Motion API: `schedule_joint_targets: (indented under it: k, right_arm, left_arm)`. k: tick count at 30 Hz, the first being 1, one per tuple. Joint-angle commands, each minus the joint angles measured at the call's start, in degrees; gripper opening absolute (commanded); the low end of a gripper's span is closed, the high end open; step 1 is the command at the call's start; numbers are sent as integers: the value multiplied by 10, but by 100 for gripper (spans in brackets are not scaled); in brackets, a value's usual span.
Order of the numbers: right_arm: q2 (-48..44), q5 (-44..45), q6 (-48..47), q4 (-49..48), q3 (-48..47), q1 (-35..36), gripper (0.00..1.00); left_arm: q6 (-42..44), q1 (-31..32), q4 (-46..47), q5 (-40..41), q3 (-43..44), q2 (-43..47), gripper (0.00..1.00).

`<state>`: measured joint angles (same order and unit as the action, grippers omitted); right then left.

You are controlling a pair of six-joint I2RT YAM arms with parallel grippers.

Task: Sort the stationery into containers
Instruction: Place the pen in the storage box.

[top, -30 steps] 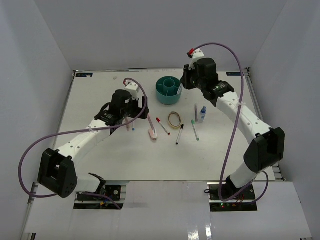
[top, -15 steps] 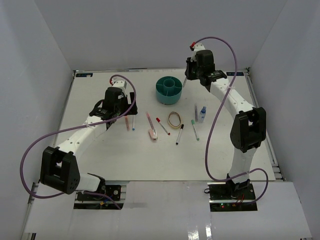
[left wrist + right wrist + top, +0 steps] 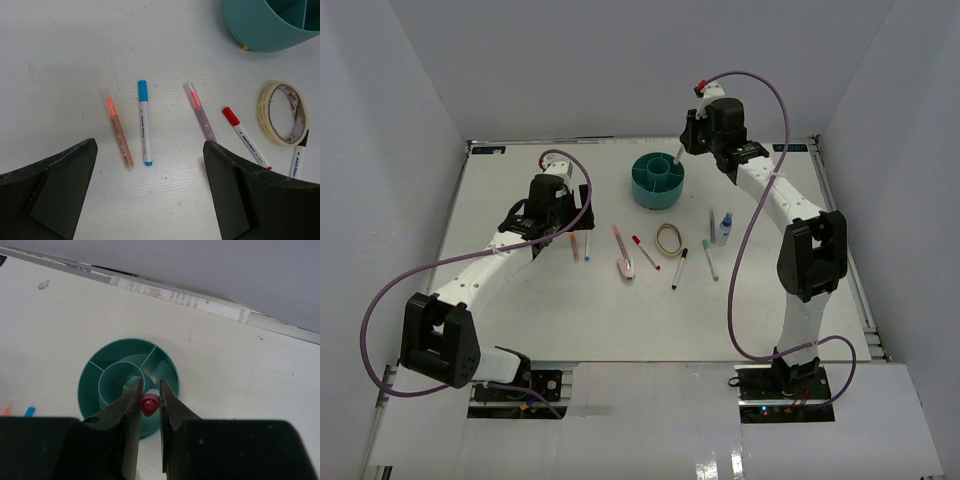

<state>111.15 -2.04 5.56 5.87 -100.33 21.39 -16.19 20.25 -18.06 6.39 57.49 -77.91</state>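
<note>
My right gripper should keep holding the red-capped pen until it is lower: it is high above the organizer beside the centre well's rim and could tip over.
My right gripper is shut on a red-capped pen, held upright above the round teal organizer, near its centre well. From above, that gripper hangs over the organizer's far right rim. My left gripper is open and empty, hovering over the table just short of an orange pen and a blue-capped pen. A pink pen, a red-capped pen and the roll of tan masking tape lie to their right.
A pink eraser, a black-capped pen, a green-capped pen and a small blue-capped bottle lie mid-table below the organizer. White walls close in the table at the left, back and right.
My right arm has swung left and back, carrying its pen from beside the organizer to above it. My left gripper has drawn back to the left, off the pens.
</note>
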Motion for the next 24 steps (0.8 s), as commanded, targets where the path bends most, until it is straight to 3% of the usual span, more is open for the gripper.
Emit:
schedule_joint_targets:
  k: [1, 8, 18, 24]
  right_arm:
    - [23, -10, -3, -52, 5, -2, 8]
    - [66, -10, 1, -79, 5, -4, 10]
    - [55, -12, 9, -84, 32, -10, 54]
    - [-14, -2, -2, -80, 85, -10, 68]
  left_arm:
    - [-5, 1, -7, -10, 19, 5, 98]
    - [-8, 1, -9, -20, 20, -5, 98]
    - [-17, 1, -21, -24, 27, -29, 98]
    - [-22, 1, -25, -27, 31, -41, 98]
